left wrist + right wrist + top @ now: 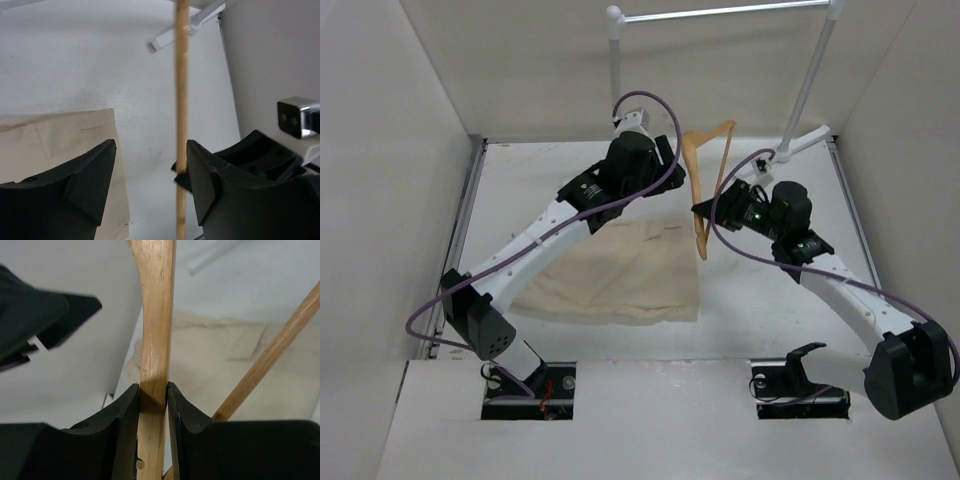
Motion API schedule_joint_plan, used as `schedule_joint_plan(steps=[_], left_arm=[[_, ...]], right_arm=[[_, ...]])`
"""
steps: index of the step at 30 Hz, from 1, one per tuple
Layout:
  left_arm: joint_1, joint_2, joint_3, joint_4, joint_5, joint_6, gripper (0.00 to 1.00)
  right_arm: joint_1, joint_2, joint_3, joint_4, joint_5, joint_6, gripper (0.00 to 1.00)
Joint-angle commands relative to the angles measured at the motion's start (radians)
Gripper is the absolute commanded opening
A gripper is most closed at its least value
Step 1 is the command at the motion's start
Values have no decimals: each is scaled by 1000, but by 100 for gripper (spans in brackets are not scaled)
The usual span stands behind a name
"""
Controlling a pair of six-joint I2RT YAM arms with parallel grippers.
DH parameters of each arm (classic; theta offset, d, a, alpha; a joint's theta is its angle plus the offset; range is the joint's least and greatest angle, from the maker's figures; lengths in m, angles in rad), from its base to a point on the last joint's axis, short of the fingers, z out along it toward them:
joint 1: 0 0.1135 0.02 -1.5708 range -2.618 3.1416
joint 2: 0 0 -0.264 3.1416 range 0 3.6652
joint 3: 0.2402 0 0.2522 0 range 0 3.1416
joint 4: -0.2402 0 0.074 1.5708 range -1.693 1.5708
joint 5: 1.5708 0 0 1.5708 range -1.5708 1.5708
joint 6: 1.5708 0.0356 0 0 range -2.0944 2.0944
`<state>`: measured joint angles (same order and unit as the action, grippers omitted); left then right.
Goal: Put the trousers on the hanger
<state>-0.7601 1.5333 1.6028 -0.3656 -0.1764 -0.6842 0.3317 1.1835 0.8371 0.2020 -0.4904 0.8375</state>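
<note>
The left gripper grabs the wooden hanger (157,304) at the base of its hook next, on the side opposite the crossbar (272,362). That leaves the crossbar free for the trousers.
The beige trousers (620,270) lie folded flat on the table in the middle, under my left arm. The wooden hanger (705,175) is held up off the table, right of the trousers. My right gripper (702,208) is shut on one hanger arm (155,340); the crossbar (272,362) runs slanting to its right, above the trousers (225,350). My left gripper (672,160) is open and empty beside the hanger. In the left wrist view the hanger's rod (181,100) stands between the open fingers (151,145), close to the right one, with the trousers (60,145) at lower left.
A white tube rack (720,12) stands at the back, its foot (190,25) on the table near the right wall. White walls close in the table on the left, right and back. My left gripper's body (40,315) shows dark at the upper left of the right wrist view.
</note>
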Motion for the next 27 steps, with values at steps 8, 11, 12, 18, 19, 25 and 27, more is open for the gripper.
schedule_joint_plan(steps=[8,11,12,18,19,25,27], left_arm=[[-40,162,71,74,11,5,53],[-51,172,63,54,-18,-14,47],[-55,168,60,50,-18,-24,46],[-66,74,-13,48,-29,-81,46],[-69,53,-38,45,-35,-93,46],[-63,-16,-216,-15,-43,-227,50],[-49,-15,-242,-7,-31,-265,52]], right_arm=[[89,-165,-185,-52,72,-69,17],[89,-191,-214,-62,72,-71,17],[89,-196,-220,-64,76,-72,17],[85,-197,-233,-72,118,-80,15],[82,-194,-231,-72,118,-80,15],[69,-185,-224,-61,128,-77,15],[69,-179,-217,-61,128,-77,15]])
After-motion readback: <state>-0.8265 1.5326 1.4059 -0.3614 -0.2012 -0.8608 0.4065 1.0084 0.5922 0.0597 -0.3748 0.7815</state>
